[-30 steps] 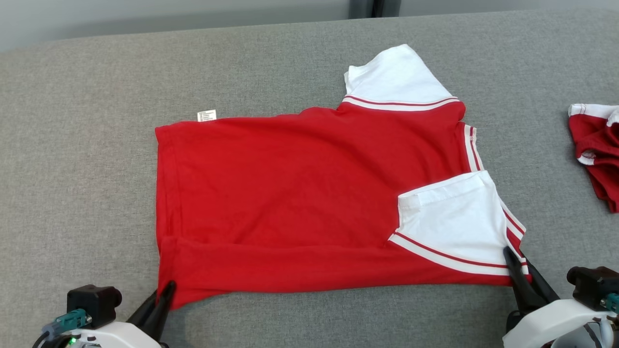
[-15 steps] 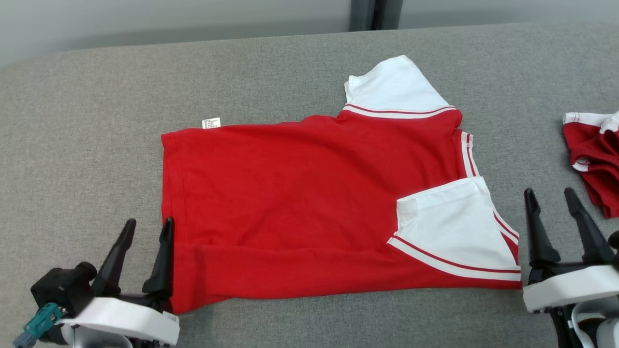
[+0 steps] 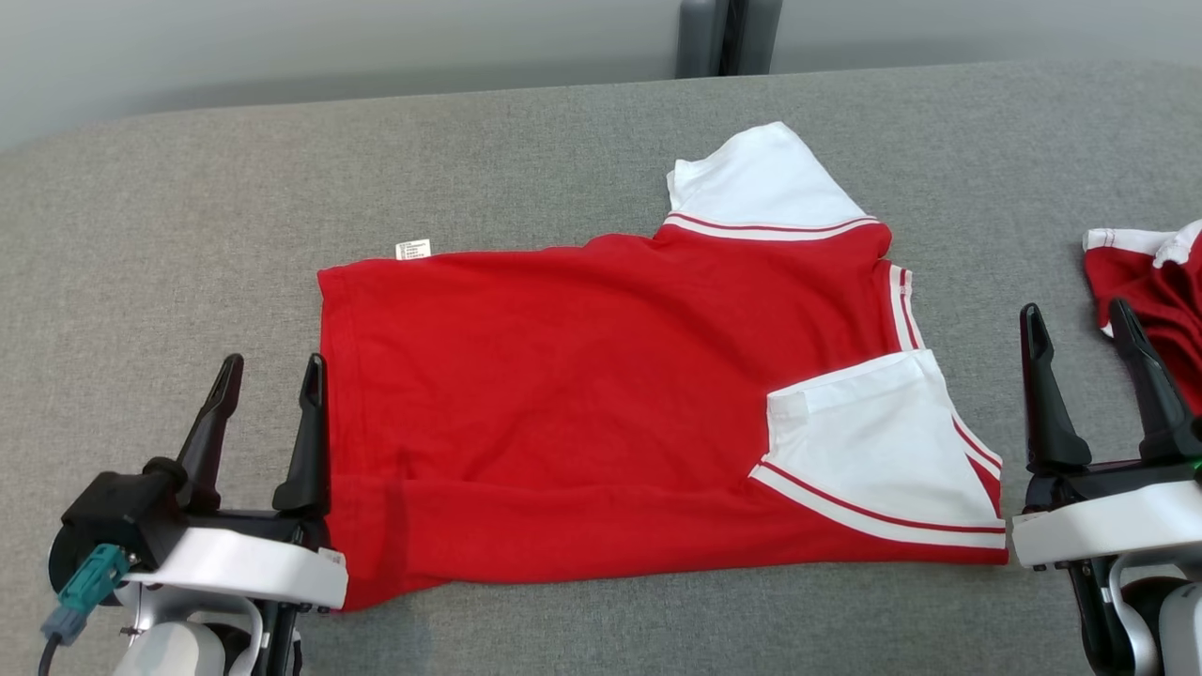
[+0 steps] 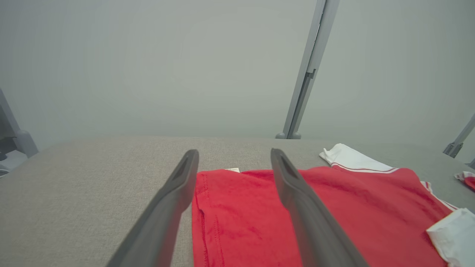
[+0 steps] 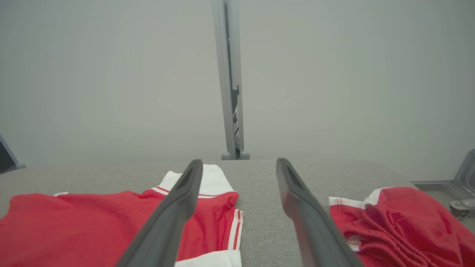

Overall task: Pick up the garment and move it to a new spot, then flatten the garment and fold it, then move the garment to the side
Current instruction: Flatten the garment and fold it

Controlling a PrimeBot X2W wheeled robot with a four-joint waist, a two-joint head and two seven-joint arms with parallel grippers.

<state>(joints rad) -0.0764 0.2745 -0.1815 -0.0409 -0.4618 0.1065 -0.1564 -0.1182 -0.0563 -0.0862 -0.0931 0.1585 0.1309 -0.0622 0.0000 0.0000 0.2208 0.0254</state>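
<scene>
I should pick up the red T-shirt by its hem corner near the white tag (image 3: 331, 278) with my left gripper next. Then that long edge of the T-shirt can be folded onto the T-shirt's body (image 3: 563, 394).
The garment (image 3: 582, 394) is a red T-shirt with white sleeves, lying flat on the grey table with its near long edge folded over and the near sleeve (image 3: 873, 451) folded onto the body. My left gripper (image 3: 270, 371) is open at the hem's near left corner, its right finger beside the cloth, holding nothing. Beyond the collar end, on bare table, my right gripper (image 3: 1078, 317) is open and empty. The left wrist view looks along the open fingers (image 4: 178, 189) over the red hem (image 4: 241, 215). The right wrist view has the shirt (image 5: 92, 222) at lower left.
A second red and white garment (image 3: 1155, 291) lies crumpled at the table's right edge, close to my right gripper; the right wrist view has this crumpled garment (image 5: 400, 222) at lower right. A grey post (image 3: 723, 38) stands behind the table's (image 3: 188, 235) far edge.
Both grippers let go of the shirt's near corners, opened wide, and rose and moved forward beside the shirt. The head camera shifted, so the whole scene sits lower.
</scene>
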